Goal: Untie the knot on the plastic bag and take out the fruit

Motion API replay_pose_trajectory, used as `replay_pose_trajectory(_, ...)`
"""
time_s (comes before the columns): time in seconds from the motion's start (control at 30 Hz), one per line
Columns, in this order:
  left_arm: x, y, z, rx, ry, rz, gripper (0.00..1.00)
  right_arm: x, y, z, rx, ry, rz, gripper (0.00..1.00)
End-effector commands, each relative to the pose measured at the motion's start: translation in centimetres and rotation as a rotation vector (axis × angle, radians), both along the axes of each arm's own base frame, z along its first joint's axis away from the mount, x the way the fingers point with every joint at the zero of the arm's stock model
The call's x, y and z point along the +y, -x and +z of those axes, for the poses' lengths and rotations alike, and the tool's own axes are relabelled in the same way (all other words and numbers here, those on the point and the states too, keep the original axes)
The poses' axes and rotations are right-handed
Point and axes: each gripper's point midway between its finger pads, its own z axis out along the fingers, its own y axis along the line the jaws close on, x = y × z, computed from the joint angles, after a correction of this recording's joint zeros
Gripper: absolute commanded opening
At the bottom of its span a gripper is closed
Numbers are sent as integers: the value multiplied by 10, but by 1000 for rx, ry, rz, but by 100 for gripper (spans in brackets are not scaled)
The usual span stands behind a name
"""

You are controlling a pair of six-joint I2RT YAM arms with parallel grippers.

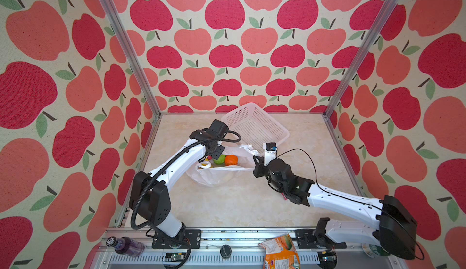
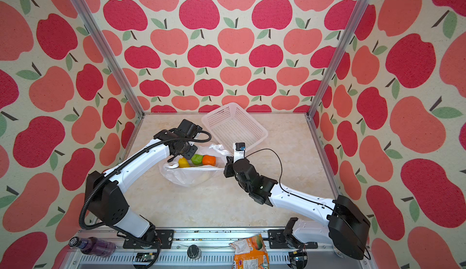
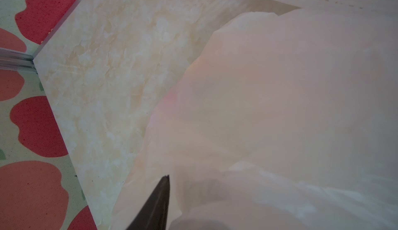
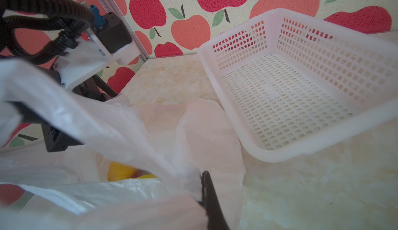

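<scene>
The bag rests on the tabletop and would settle there, so it is time to open my right gripper now.
The plastic bag (image 1: 216,177) (image 2: 186,177) lies mid-table with its mouth pulled open. Inside it, both top views show an orange fruit (image 1: 231,160) (image 2: 209,160), a green one (image 1: 220,159) (image 2: 197,159) and a yellow one (image 2: 184,162) (image 4: 120,171). No knot shows; the handles are apart. My left gripper (image 1: 214,153) hangs over the bag's far left rim. In its wrist view one dark finger (image 3: 157,201) shows and bag plastic (image 3: 280,110) hides the other. My right gripper (image 1: 256,165) (image 4: 199,188) is shut on bunched plastic at the bag's right end and holds that side up.
A white perforated basket (image 1: 285,135) (image 4: 301,153) stands empty just behind the bag, close to my right gripper. On the front rail lie a purple bottle (image 1: 126,246) and an orange snack bag (image 1: 280,252). Patterned walls close in three sides.
</scene>
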Motion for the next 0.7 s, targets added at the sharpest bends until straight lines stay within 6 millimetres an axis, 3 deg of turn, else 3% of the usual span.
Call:
replay_pose_trajectory(0.0, 5, -14, 17, -56, -16, 21, 7, 2, 0, 3, 9, -14, 6, 0)
replay_pose_trajectory(0.13, 10, -27, 28, -111, -29, 51, 0, 2, 2, 2, 12, -11, 11, 0)
replay_pose_trajectory(0.17, 12, -30, 33, -127, -28, 60, 0, 2, 2, 2, 9, -11, 15, 4)
replay_pose_trajectory(0.27, 16, -44, 55, -196, -39, 97, 0, 2, 3, 3, 1, -15, 23, 30)
replay_pose_trajectory(0.33, 17, -54, 74, -247, -49, 116, 0, 0, 4, 5, -4, -15, 23, 48)
replay_pose_trajectory(0.4, 16, -61, 94, -290, -51, 122, 0, -2, 5, 6, -10, -12, 25, 61)
replay_pose_trajectory(0.5, 17, -68, 129, -357, -62, 134, 0, -5, 6, 8, -19, -7, 24, 75)
replay_pose_trajectory(0.67, 18, -68, 183, -459, -62, 153, 0, -7, 8, 14, -39, -6, 36, 86)
